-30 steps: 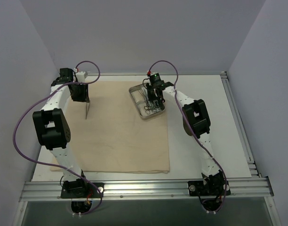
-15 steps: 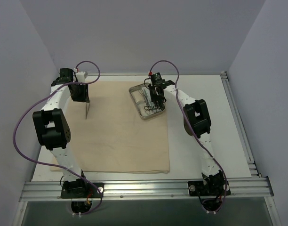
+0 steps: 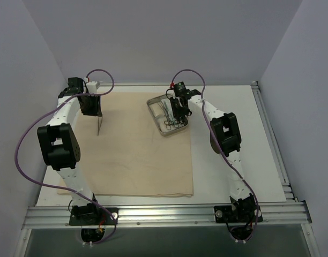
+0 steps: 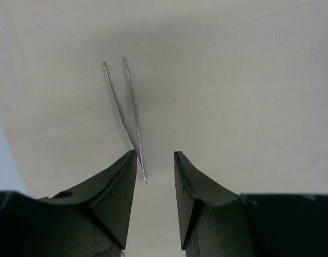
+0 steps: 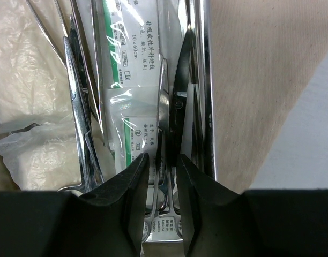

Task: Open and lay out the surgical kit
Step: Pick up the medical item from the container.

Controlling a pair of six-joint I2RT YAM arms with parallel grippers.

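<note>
The right gripper grabs across both stems of the ring-handled metal clamp next, keeping them closed, to lay it out flat on the cloth (image 3: 134,152) (image 5: 255,80).
The beige cloth wrap (image 3: 137,160) lies flat and unfolded on the table. Thin tweezers (image 4: 121,107) lie on it at the far left (image 3: 98,126). My left gripper (image 4: 155,155) hangs open over their joined end, which rests beside the left finger. The steel tray (image 3: 153,103) sits on the cloth's far right corner. My right gripper (image 5: 163,158) is down inside it, jaws a narrow gap apart on either side of the ring-handled metal clamp's shanks. Beside them lie forceps (image 5: 78,91), two clear packets (image 5: 132,48) and white gauze (image 5: 24,80).
The tray's right rim (image 5: 204,80) runs close along my right fingers. Bare white table (image 3: 233,134) extends right of the cloth. Grey walls close in the back and both sides, and an aluminium rail (image 3: 164,214) crosses the near edge.
My right gripper has shifted slightly toward the right side of the tray and its jaws have widened a little. The left arm and the tweezers have stayed put.
</note>
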